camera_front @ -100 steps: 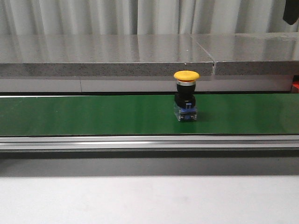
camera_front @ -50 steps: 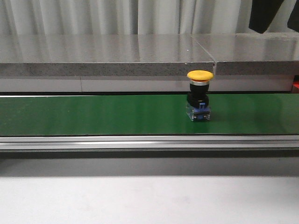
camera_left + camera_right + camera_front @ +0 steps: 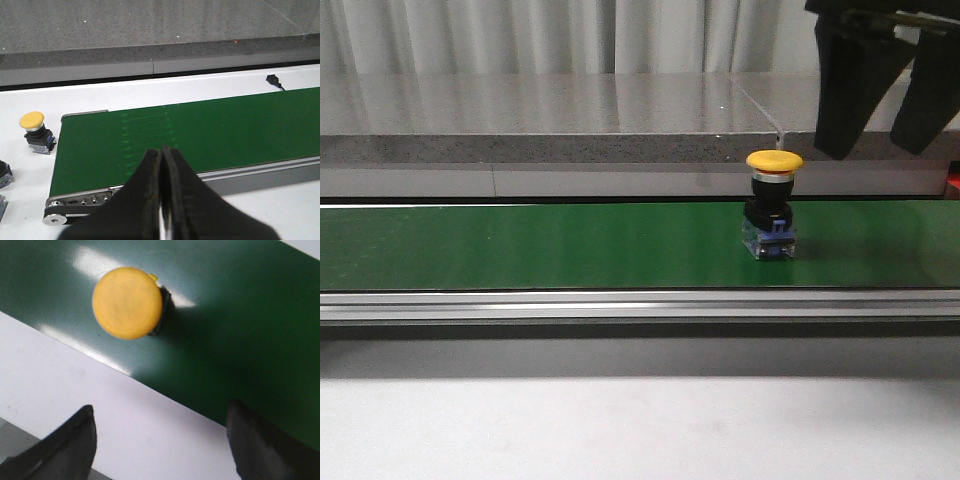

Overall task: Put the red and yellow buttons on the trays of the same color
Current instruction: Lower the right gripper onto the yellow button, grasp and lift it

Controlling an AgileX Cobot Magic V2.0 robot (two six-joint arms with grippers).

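My right gripper should move its fingers about 5 cm across toward the yellow cap and lower them about 3 cm, before closing on it. They are above and short of the cap, so closing now would miss it.
A yellow button with a black body and a clear blue base stands upright on the green conveyor belt, right of the middle. My right gripper hangs open above and to the right of it, clear of it. In the right wrist view the button's yellow cap lies ahead of the open, empty gripper, which is over the white surface beside the belt. My left gripper is shut and empty near the belt's end. No tray is in view; part of a red object shows at the right edge of the front view.
A second yellow button stands on the white table off the belt's end. Dark button-like parts lie at the frame edge beside it. A small black object lies behind the belt. A grey stone ledge runs behind the belt.
The yellow button has travelled to the right along the belt. My right gripper has come down into the front view from the upper right, its fingers open.
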